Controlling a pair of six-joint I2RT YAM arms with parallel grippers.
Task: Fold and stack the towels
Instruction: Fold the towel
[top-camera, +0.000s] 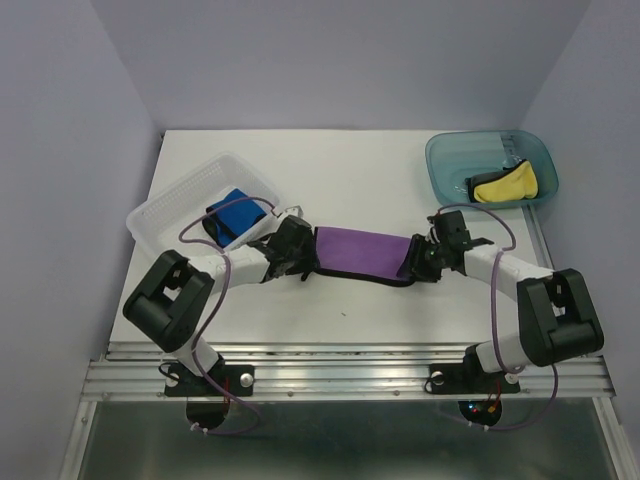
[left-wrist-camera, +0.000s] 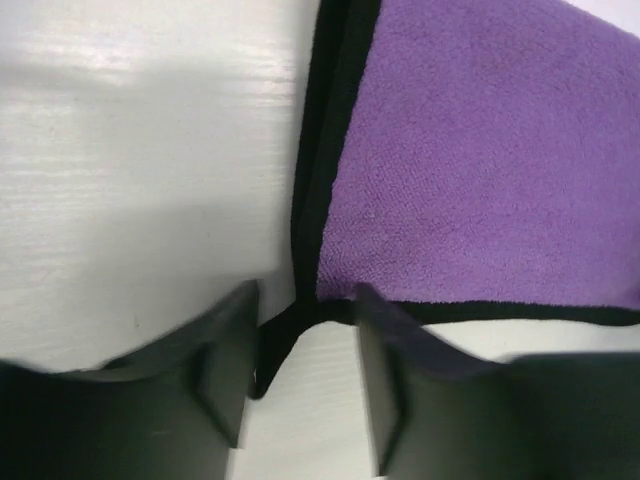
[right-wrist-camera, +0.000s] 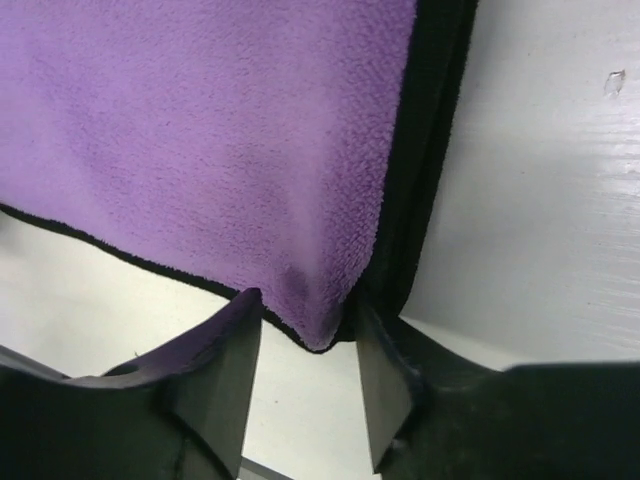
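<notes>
My right gripper grabs the purple towel (top-camera: 362, 254) by its right edge, between the two corners, next, to fold that end over onto the towel's opposite end.
A purple towel (top-camera: 362, 254) with black edging lies flat on the white table, folded into a strip between the two arms. My left gripper (top-camera: 303, 255) is open at its left end; in the left wrist view the towel's (left-wrist-camera: 480, 170) black near corner sits between the jaws (left-wrist-camera: 305, 320). My right gripper (top-camera: 415, 262) is open at its right end; in the right wrist view the towel's (right-wrist-camera: 220, 130) purple corner tip lies between the jaws (right-wrist-camera: 305, 315). A blue towel (top-camera: 232, 216) lies in the clear tray. A yellow towel (top-camera: 506, 184) lies in the teal tub.
The clear plastic tray (top-camera: 165, 205) stands at the left, just behind my left arm. The teal translucent tub (top-camera: 448, 160) stands at the back right. The table's near edge meets a metal rail (top-camera: 350, 370) by the arm bases.
</notes>
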